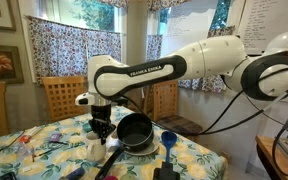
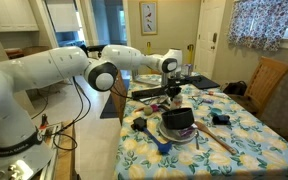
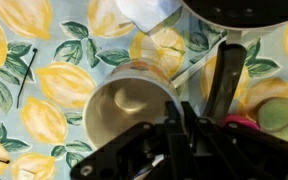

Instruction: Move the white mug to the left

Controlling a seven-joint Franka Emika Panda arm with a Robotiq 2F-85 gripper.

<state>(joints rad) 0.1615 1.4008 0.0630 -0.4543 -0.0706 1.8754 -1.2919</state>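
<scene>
The white mug's base (image 1: 95, 160) meets the lemon-print tablecloth beside the pan's handle and the mug would remain upright if released, so it is time to open my gripper now.
The white mug (image 3: 129, 110) fills the middle of the wrist view, seen from above with its opening up, over the lemon-print tablecloth (image 3: 44, 90). My gripper (image 3: 177, 112) is shut on the mug's right rim, one finger inside and one outside. In an exterior view the gripper (image 1: 102, 130) points down at the table just left of the black frying pan (image 1: 136, 130), with the mug (image 1: 94, 143) a small white shape under it. In the other exterior view the gripper (image 2: 172, 90) is behind the pan (image 2: 179, 120), and the mug is under it.
The pan's rim (image 3: 244, 10) and its dark handle (image 3: 222, 80) lie close to the right of the mug. A blue ladle lies beside the pan. Small items are scattered over the tablecloth (image 1: 54, 140). Wooden chairs (image 1: 62, 98) stand around the table.
</scene>
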